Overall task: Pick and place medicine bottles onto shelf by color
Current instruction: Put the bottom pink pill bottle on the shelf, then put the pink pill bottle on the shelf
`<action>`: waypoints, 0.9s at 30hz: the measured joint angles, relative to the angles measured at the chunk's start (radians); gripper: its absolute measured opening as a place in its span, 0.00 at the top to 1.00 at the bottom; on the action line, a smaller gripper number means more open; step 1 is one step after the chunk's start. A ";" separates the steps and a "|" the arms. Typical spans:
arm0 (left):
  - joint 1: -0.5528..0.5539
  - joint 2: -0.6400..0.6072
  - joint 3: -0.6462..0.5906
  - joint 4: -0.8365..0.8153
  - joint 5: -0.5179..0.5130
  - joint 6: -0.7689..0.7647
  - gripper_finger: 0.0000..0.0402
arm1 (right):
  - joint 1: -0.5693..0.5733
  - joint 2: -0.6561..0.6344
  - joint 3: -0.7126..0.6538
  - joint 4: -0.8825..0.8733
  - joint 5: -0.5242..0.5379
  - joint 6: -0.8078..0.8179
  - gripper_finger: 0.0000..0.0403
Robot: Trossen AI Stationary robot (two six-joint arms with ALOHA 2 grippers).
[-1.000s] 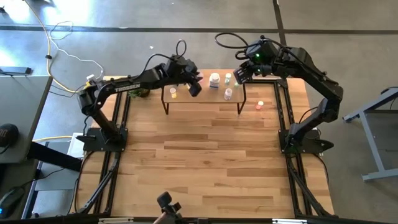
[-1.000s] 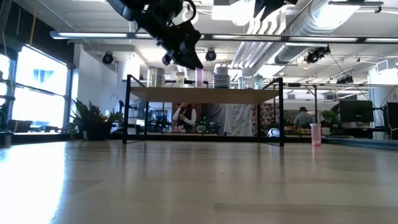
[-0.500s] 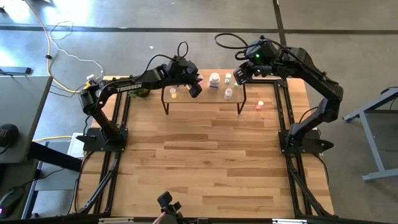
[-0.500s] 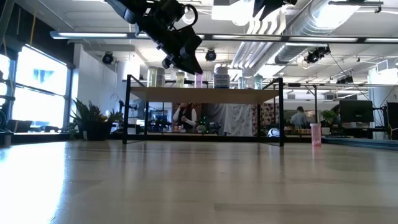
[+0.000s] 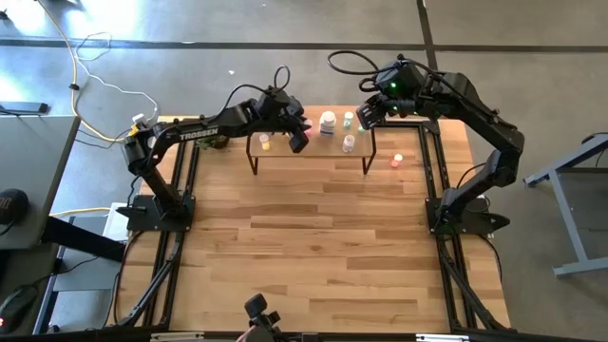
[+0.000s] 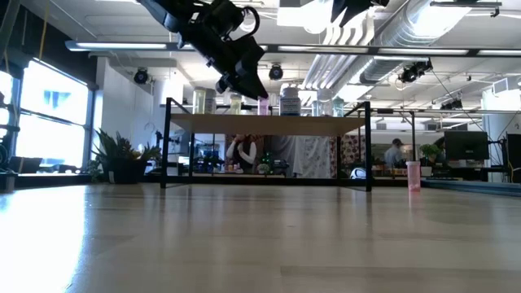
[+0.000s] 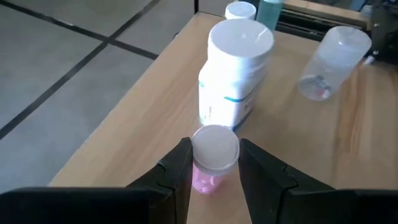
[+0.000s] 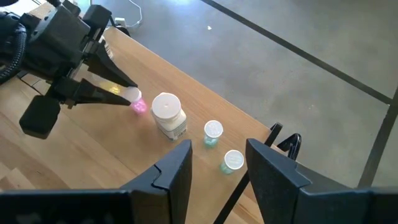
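I should open my left gripper, because the pink bottle has its bottom at the shelf board (image 7: 280, 155) beside the large white bottle and would stand.
The shelf (image 5: 313, 152) stands at the table's far edge. My left gripper (image 7: 214, 163) is over the shelf's middle, shut on a small pink bottle (image 7: 211, 158) with a white cap. That bottle is just beside a large white bottle (image 7: 237, 71). A clear bottle (image 7: 329, 59), green-tinted ones (image 8: 213, 132) and a yellow one (image 5: 265, 142) also stand on the shelf board. A red-orange bottle (image 5: 397, 160) stands on the tabletop right of the shelf. My right gripper (image 8: 217, 168) hovers open above the shelf's far right corner. My left gripper pinches the pink bottle at its white cap (image 7: 214, 149) between the two fingers, one on each side. The fingers (image 8: 102, 93) come slanting down from the table's left. The bottle is upright with its base at the shelf board; whether it rests there I cannot tell.
A green plant (image 5: 214, 142) sits at the shelf's left end behind the left arm. The shelf's black legs (image 6: 167, 142) rise from the tabletop. The wide slatted tabletop (image 5: 313, 247) lies in front of the shelf. People show in the room beyond.
My left gripper has carried the pink bottle a little toward the table's right and slightly down, nearer the large white bottle and the shelf board. It stays shut on the bottle.
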State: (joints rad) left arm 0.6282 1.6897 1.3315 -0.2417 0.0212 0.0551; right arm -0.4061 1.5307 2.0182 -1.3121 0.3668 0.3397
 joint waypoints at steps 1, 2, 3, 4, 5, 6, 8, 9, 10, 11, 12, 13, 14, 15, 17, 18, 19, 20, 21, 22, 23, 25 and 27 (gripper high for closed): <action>0.002 0.000 0.000 -0.003 -0.003 0.001 0.74 | 0.000 0.000 0.000 0.000 0.000 0.000 0.65; 0.002 0.000 0.000 -0.003 -0.005 0.001 0.74 | 0.000 0.000 0.000 0.000 0.000 0.000 0.65; 0.002 0.003 0.000 0.001 -0.006 0.001 0.74 | 0.000 0.000 0.000 0.000 0.000 0.000 0.65; 0.002 0.005 0.000 0.007 -0.006 0.001 0.74 | 0.000 0.000 0.000 0.000 0.000 0.000 0.65; 0.000 0.005 0.000 0.007 -0.005 0.001 0.74 | 0.000 0.000 0.000 0.000 0.000 0.000 0.65; 0.000 0.005 0.000 0.005 -0.007 0.001 0.74 | 0.000 0.000 0.000 0.000 0.000 0.000 0.65; 0.000 0.005 0.000 0.006 -0.007 0.001 0.73 | 0.000 0.000 0.000 0.000 0.000 0.000 0.65; 0.000 0.005 0.000 0.006 -0.007 0.002 0.72 | 0.000 0.000 0.000 0.000 0.000 0.000 0.65; 0.000 0.005 0.000 0.007 -0.006 0.011 0.71 | 0.000 0.000 0.000 0.000 0.000 0.000 0.65; 0.000 0.005 0.000 0.007 -0.006 0.025 0.70 | 0.000 0.000 0.000 0.000 0.000 0.000 0.65; 0.000 0.005 0.000 0.007 -0.006 0.039 0.68 | 0.000 0.000 0.000 0.000 0.000 0.000 0.65; 0.000 0.005 0.000 0.005 -0.007 0.049 0.66 | 0.000 0.000 0.000 0.000 0.000 0.000 0.65; 0.000 0.006 0.000 0.005 -0.007 0.051 0.64 | 0.000 0.000 0.000 0.000 0.000 0.000 0.65; 0.000 0.007 0.000 0.005 -0.007 0.051 0.62 | 0.000 0.000 0.000 0.000 0.000 0.000 0.65; 0.000 0.007 0.000 0.006 -0.007 0.051 0.58 | 0.000 0.000 0.000 0.000 0.000 0.000 0.65; 0.000 0.007 0.000 0.006 -0.007 0.050 0.57 | 0.000 0.000 0.000 0.000 0.000 0.000 0.65; 0.000 0.007 0.000 0.005 -0.007 0.050 0.55 | 0.000 0.000 0.000 0.000 0.000 0.000 0.65; 0.000 0.005 0.000 0.005 -0.007 0.049 0.53 | 0.000 0.000 0.000 0.000 0.000 0.000 0.65; 0.001 0.002 0.000 0.005 -0.011 0.044 0.52 | 0.000 0.000 0.000 0.000 0.000 0.000 0.65; 0.001 -0.002 0.000 0.006 -0.017 0.037 0.51 | 0.000 0.000 0.000 0.000 0.000 -0.003 0.65; 0.001 -0.007 0.000 0.006 -0.020 0.029 0.50 | 0.000 0.000 0.000 0.000 0.000 -0.006 0.65; 0.003 -0.020 0.000 0.005 -0.033 0.027 0.48 | 0.000 0.000 0.000 0.000 0.000 -0.009 0.65; 0.004 -0.034 0.000 0.006 -0.035 0.027 0.48 | 0.000 0.000 0.000 0.000 0.000 -0.028 0.65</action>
State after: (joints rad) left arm 0.6321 1.6561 1.3315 -0.2359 -0.0137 0.0822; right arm -0.4061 1.5307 2.0182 -1.3125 0.3668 0.3119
